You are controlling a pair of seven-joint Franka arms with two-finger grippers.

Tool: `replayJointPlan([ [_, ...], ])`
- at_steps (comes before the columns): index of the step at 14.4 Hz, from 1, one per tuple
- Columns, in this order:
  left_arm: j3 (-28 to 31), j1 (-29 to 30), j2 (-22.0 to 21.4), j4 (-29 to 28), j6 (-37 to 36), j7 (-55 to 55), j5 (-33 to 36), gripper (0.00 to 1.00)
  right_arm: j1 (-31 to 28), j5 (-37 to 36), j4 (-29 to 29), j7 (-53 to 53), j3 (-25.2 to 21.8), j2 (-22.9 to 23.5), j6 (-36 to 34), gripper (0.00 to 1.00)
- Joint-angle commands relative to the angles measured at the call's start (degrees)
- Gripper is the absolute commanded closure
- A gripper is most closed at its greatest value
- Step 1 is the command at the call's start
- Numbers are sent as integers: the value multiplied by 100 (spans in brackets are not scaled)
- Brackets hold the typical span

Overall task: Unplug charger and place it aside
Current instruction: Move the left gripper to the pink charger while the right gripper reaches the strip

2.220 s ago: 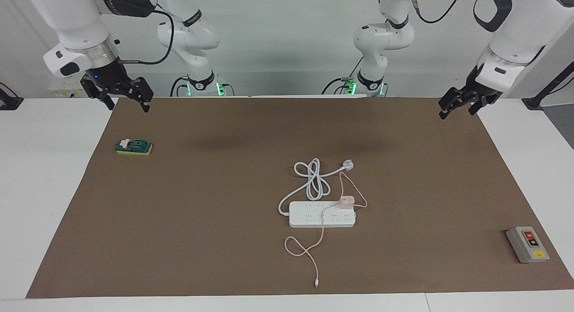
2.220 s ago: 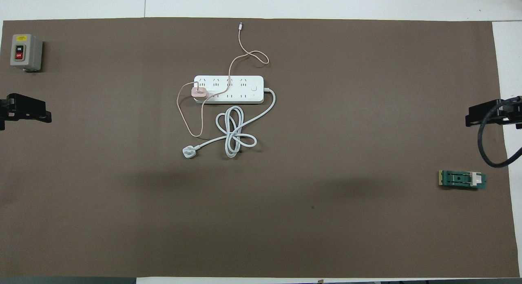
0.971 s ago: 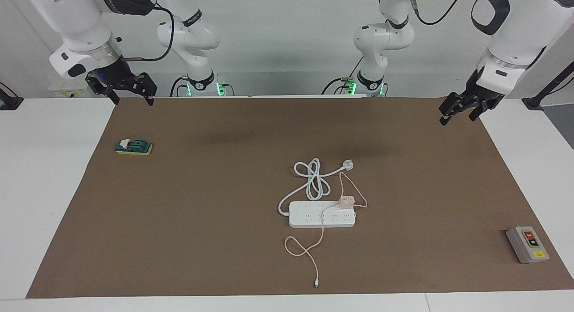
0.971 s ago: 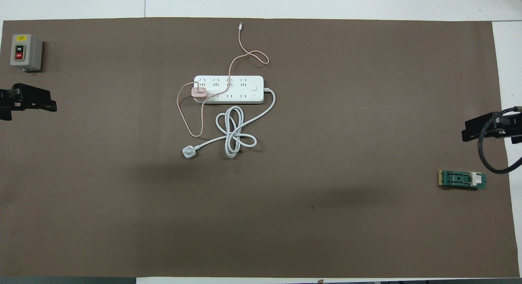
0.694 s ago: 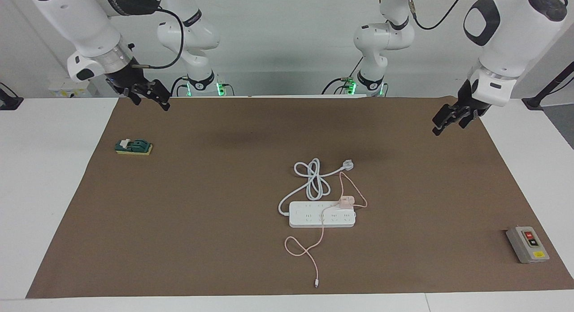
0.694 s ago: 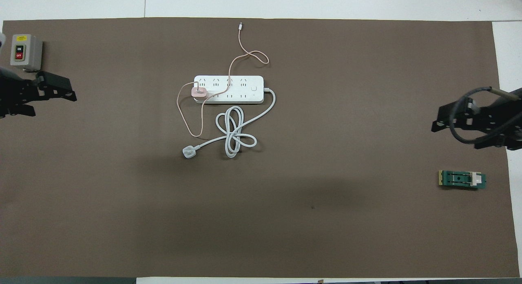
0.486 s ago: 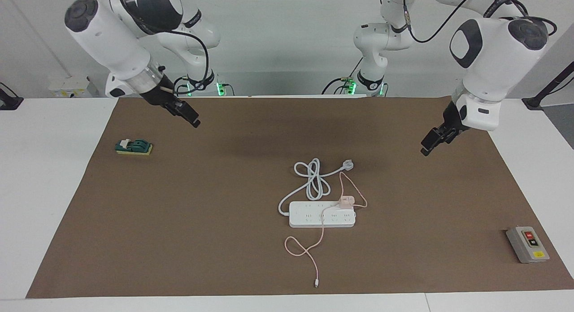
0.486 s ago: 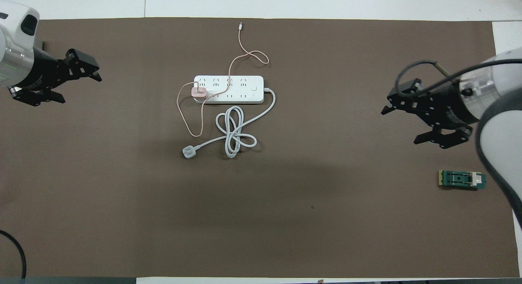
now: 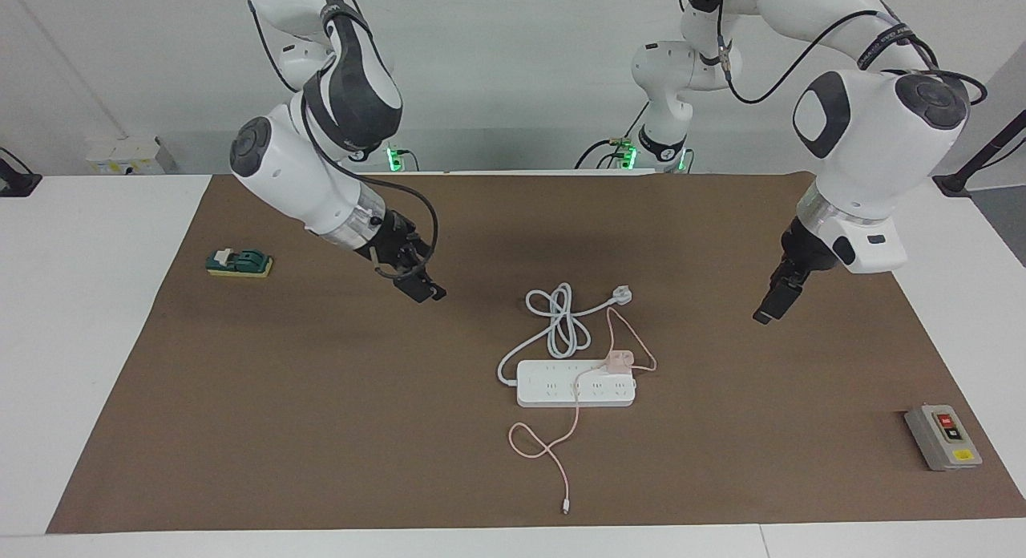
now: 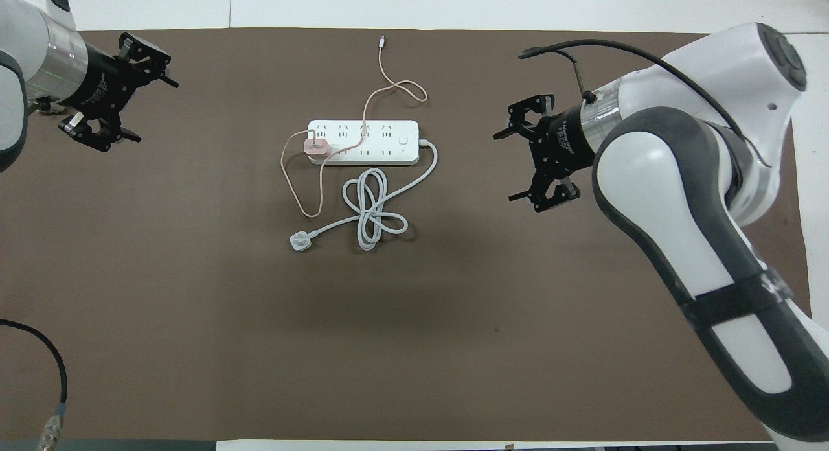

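The charger needs to be unplugged from the white power strip (image 10: 382, 154), so my left gripper should next grab the charger by its pale pink cube body (image 10: 316, 148).
The charger (image 9: 618, 361) is a small pale pink cube plugged into the white power strip (image 9: 545, 391), at the strip's end toward the left arm. In the overhead view the charger (image 10: 317, 146) sits on the strip (image 10: 382, 154). Its thin pink cable loops nearer the robots, crosses the strip and ends in a connector (image 9: 566, 508) by the mat's edge farthest from the robots. My right gripper (image 9: 421, 289) is open and empty over bare mat toward the right arm's end; it also shows in the overhead view (image 10: 511, 164). My left gripper (image 9: 765, 313) hangs over bare mat toward the left arm's end, open in the overhead view (image 10: 152, 104).
The strip's thick white cord (image 9: 561, 321) lies coiled nearer the robots than the strip, with its plug (image 9: 621, 293) beside it. A grey switch box (image 9: 943, 438) sits at the left arm's end of the mat. A green block (image 9: 239, 263) sits at the right arm's end.
Both arms have swung in from the mat's ends and come down toward the power strip. The charger, strip and cables have not moved.
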Motion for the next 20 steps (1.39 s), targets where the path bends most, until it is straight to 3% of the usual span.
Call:
replayJointPlan([
  [1, 78, -36, 99, 144, -35, -1144, -199, 0, 105, 610, 583, 702, -19, 751, 123, 0],
  [4, 87, -18, 98, 91, 52, -1719, -489, 0, 264, 1023, 1129, 871, -19, 1394, 255, 0],
  [8, 104, -79, 203, 126, -113, -2959, -200, 0, 563, 1157, 1464, 705, -19, 1966, 536, 0],
  [10, 200, -526, 676, 309, -105, -3850, 72, 0, 606, 1218, 1604, 616, -11, 2212, 782, 0],
  [12, 324, -738, 1588, 1273, -166, -4880, 64, 0, 695, 1210, 1797, 529, -2, 2502, 774, 0],
  [13, 376, -904, 1871, 1495, -140, -5050, 82, 0, 695, 1210, 1981, 432, -2, 2686, 713, 0],
  [16, 535, -1317, 2171, 1558, 27, -5130, 73, 0, 712, 1201, 2631, 431, 33, 3231, 625, 0],
  [20, 676, -1714, 2243, 1454, 299, -5394, -6, 0, 809, 1139, 2721, -25, 25, 3443, 677, 0],
])
